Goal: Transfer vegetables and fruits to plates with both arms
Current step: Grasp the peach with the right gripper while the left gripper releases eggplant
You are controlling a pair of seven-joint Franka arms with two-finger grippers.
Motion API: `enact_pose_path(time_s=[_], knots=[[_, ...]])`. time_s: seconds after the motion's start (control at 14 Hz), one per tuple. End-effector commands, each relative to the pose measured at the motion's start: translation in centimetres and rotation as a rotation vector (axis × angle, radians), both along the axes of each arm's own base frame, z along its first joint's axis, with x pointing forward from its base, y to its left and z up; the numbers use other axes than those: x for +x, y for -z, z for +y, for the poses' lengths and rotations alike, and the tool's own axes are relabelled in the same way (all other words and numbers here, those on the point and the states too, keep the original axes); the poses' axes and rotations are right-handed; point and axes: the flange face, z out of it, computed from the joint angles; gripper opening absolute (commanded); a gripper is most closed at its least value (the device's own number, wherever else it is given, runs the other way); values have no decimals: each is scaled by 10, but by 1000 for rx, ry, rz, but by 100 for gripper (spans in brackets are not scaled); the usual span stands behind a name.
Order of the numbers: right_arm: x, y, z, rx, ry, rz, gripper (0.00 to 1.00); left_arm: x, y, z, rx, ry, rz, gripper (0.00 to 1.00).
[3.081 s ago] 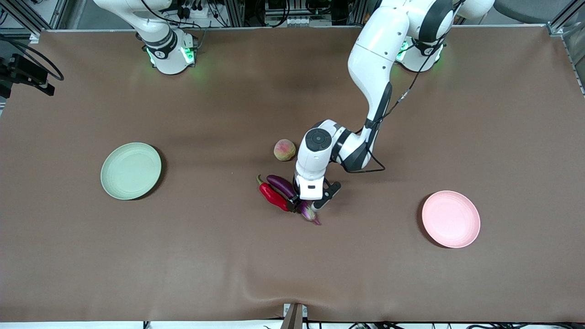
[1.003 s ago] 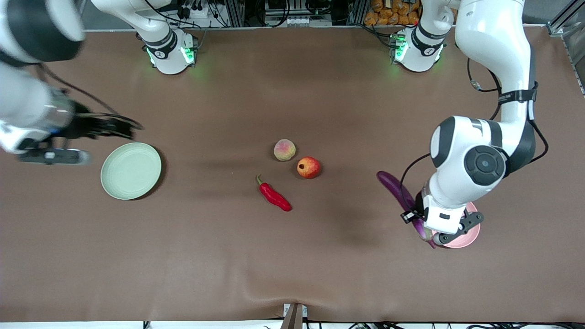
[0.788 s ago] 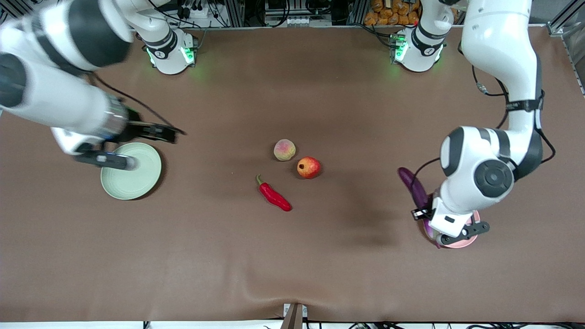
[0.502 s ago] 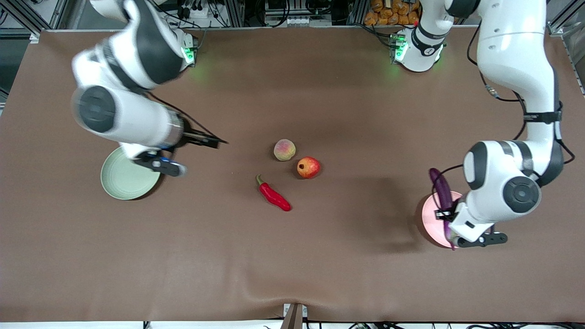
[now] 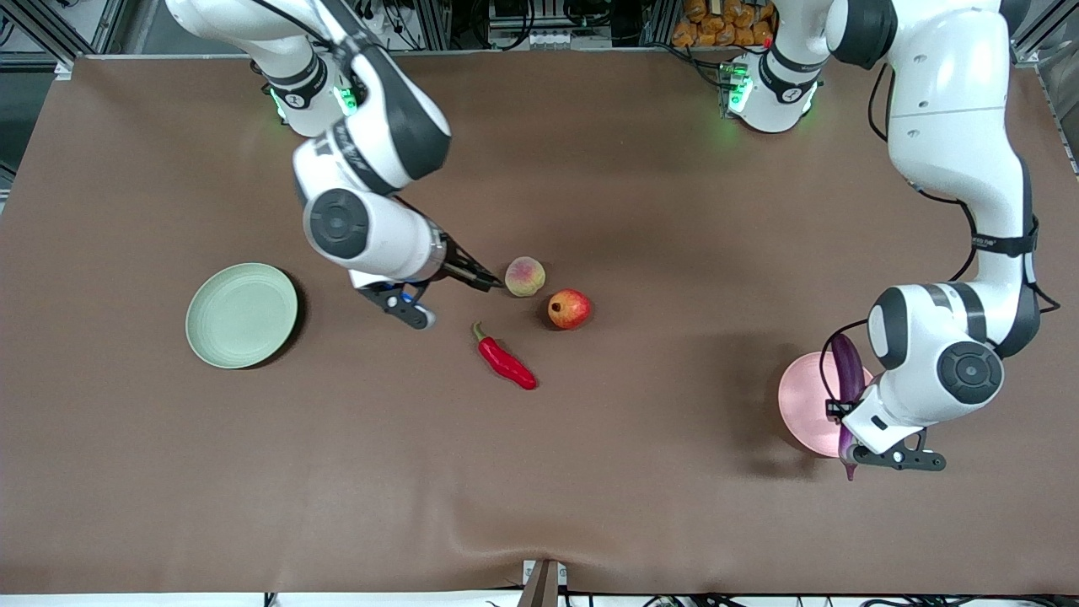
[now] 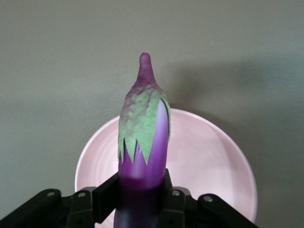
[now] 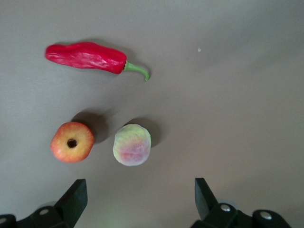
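Observation:
My right gripper takes hold of the peach by its round body point(image 5: 525, 276) next, to move it onto the green plate point(image 5: 241, 315).
My left gripper point(image 5: 845, 415) is shut on the purple eggplant point(image 5: 846, 371) and holds it over the pink plate point(image 5: 805, 405). In the left wrist view the eggplant point(image 6: 145, 137) sticks out between the fingers above the plate point(image 6: 204, 161). My right gripper point(image 5: 480, 276) is open and empty, over the table just beside the peach point(image 5: 524, 276). The right wrist view shows the peach point(image 7: 132, 144) ahead of the gripper point(image 7: 138, 185), the pomegranate point(image 7: 71, 142) beside it and the red chili point(image 7: 88, 57) past them. The pomegranate point(image 5: 570, 308) and chili point(image 5: 506, 364) lie mid-table. The green plate point(image 5: 241, 315) holds nothing.
Brown cloth covers the table. The arm bases point(image 5: 316, 101) stand along the table's edge farthest from the front camera.
My left arm carried the eggplant from the middle of the table to over the pink plate. My right arm swung in past the green plate to the peach.

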Motion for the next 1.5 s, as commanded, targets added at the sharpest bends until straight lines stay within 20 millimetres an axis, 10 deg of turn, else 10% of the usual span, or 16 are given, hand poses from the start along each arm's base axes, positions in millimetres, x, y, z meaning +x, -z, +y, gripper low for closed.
enact_pose_path(time_s=[0.0, 0.5, 0.57, 0.64, 1.07, 1.22, 1.36, 1.43], knots=[[-18, 46, 16, -10, 62, -4, 100, 4, 14, 11, 19, 20, -16, 0], [-38, 114, 61, -52, 174, -29, 100, 3, 30, 31, 34, 27, -4, 0], [-39, 122, 64, -55, 191, -35, 100, 3, 31, 30, 33, 24, -3, 22], [-42, 129, 70, -58, 218, -42, 100, 3, 30, 30, 23, 13, -6, 89], [-70, 171, 70, -46, 252, -87, 100, 3, 23, 26, 18, 18, -10, 100], [-71, 171, 71, -49, 247, -80, 69, 4, 15, 24, 16, 14, -19, 100], [-72, 171, 70, -55, 236, -69, 7, 5, 7, 19, 14, 15, -24, 100], [-68, 167, 66, -62, 237, -51, 0, 5, 6, 19, 14, 15, -21, 100]])
